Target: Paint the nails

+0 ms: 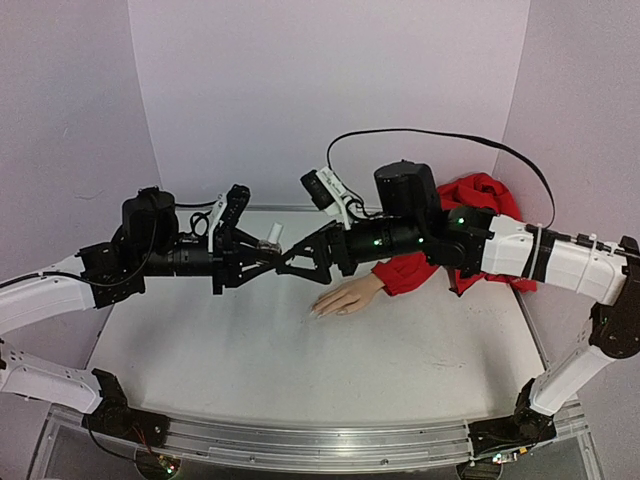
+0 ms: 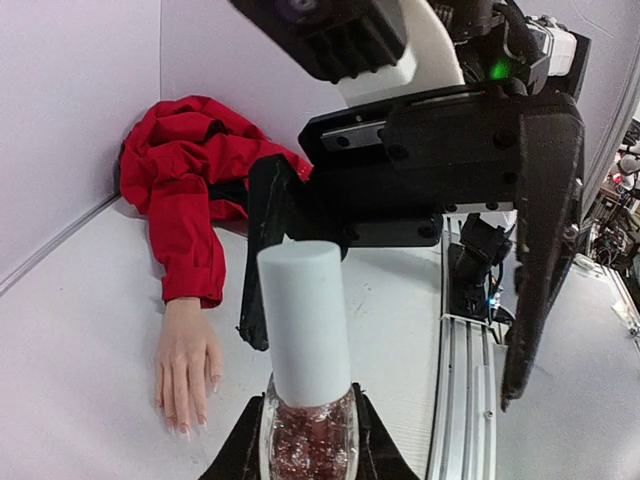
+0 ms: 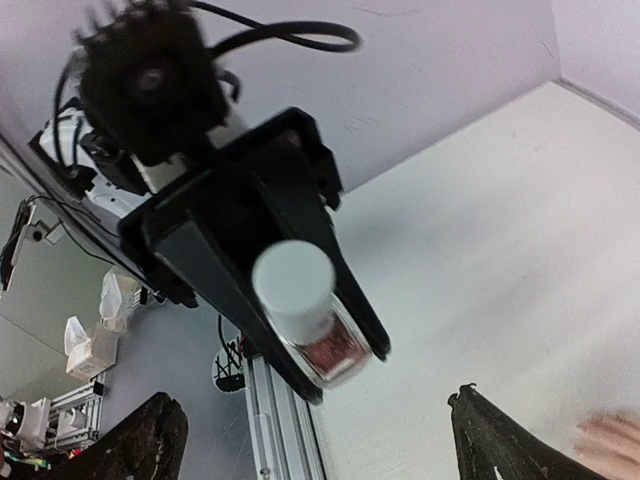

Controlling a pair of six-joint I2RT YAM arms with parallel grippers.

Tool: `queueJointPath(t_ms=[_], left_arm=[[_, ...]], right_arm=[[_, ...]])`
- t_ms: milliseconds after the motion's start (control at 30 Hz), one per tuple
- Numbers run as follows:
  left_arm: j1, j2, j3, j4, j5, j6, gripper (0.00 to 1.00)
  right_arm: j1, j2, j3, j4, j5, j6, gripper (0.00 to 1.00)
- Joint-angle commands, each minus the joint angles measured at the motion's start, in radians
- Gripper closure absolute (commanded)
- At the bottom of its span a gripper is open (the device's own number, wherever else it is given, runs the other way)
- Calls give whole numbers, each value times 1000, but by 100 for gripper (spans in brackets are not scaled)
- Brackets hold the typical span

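Observation:
The brush needs to be free to paint the nails, so my right gripper should next grab the white cap [image 2: 306, 322] and leave the bottle [image 2: 308, 435] to my left gripper.
My left gripper [image 2: 308, 447] is shut on a small glass bottle [image 2: 308, 435] of glittery red polish, held above the table with its white cap [image 2: 305, 320] on and pointing at the right arm. My right gripper [image 3: 315, 420] stands open facing the cap, its dark fingers [image 2: 265, 255] wide apart on either side and not touching it. The pale mannequin hand [image 1: 345, 297] lies palm down on the table, below and to the right of where the grippers meet, in a red sleeve [image 1: 410, 272]. Its nails [image 2: 201, 421] show at the fingertips.
The red garment [image 1: 485, 195] is bunched up at the back right corner against the wall. White walls close the table on three sides. A metal rail [image 1: 300, 440] runs along the near edge by the arm bases.

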Motion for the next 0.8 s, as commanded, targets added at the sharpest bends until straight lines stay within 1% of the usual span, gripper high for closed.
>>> queueJointPath(t_ms=[0, 133, 233, 367, 500, 600, 633, 767], left_arm=[[2, -28, -8, 60, -77, 107, 100], [2, -21, -6, 41, -77, 141, 100], [2, -11, 1, 25, -68, 146, 100], [2, -3, 5, 8, -59, 148, 100], [2, 2, 8, -4, -57, 151, 100], [1, 8, 11, -12, -56, 154, 100], [2, 10, 13, -14, -55, 153, 100], [1, 16, 17, -15, -51, 157, 100]], right_arm=[[0, -20, 122, -165, 115, 119, 7], [0, 38, 230, -282, 103, 143, 12], [0, 75, 292, -327, 97, 149, 15], [0, 152, 406, -406, 65, 143, 23], [0, 183, 455, -431, 61, 139, 31], [0, 193, 479, -439, 51, 138, 39], [0, 195, 482, -442, 49, 136, 44], [0, 207, 493, -458, 25, 131, 57]])
